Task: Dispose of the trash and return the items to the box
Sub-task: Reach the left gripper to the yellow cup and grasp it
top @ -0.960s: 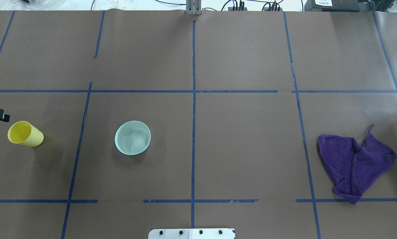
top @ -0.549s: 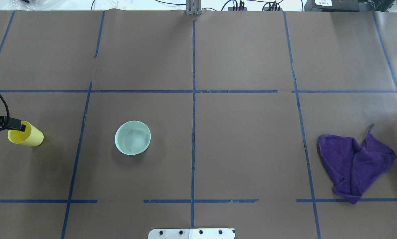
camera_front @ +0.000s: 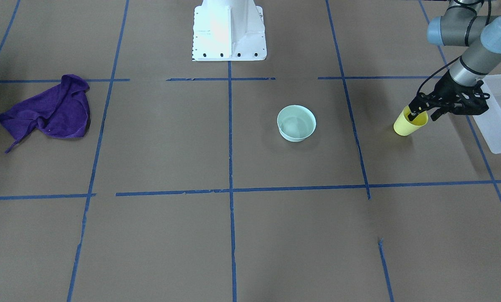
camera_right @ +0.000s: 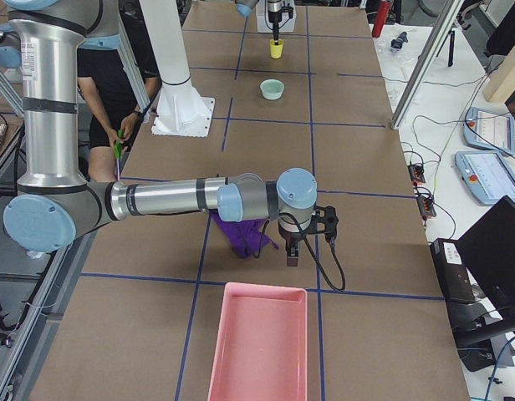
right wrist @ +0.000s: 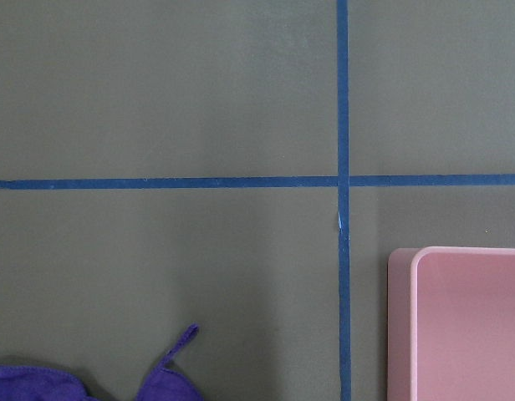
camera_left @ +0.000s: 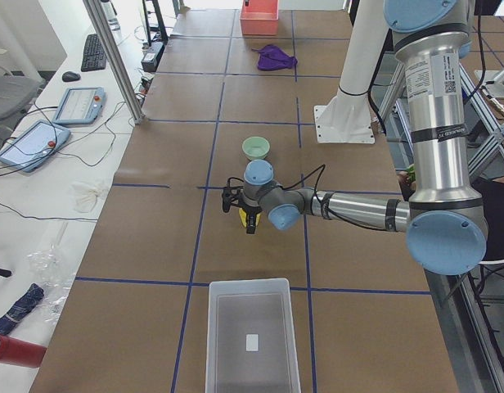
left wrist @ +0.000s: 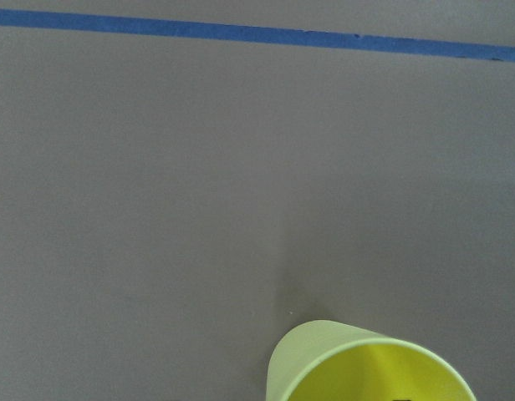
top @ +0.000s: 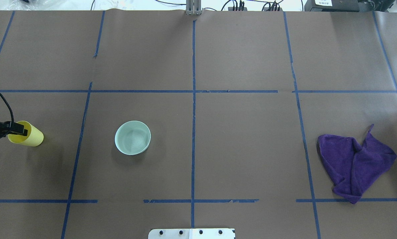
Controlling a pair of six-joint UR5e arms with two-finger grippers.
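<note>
The yellow cup needs to go back into the box (camera_front: 499,142), so my left gripper will grab the yellow cup's rim (camera_front: 410,110) next.
The yellow cup (camera_front: 406,126) stands upright at the table's left end; it also shows in the overhead view (top: 34,136) and at the bottom of the left wrist view (left wrist: 366,368). My left gripper (camera_front: 424,113) is open at its rim, with one finger (top: 19,130) inside the cup and the other outside its wall. The mint-green bowl (top: 132,137) sits upright to the cup's right, apart from it. The translucent box (camera_front: 499,142) lies just beyond the cup, at the table's end. My right gripper (camera_right: 291,255) hovers by a purple cloth; I cannot tell whether it is open or shut.
A crumpled purple cloth (top: 354,162) lies at the right of the table. A pink tray (camera_right: 257,342) sits at the right end, next to the cloth. The white robot base (camera_front: 229,29) stands at the near middle edge. Blue tape lines cross the brown paper.
My left gripper has come in from the left edge and toward the cup; one finger now reaches into the cup's mouth. The cup, bowl and cloth have not moved.
</note>
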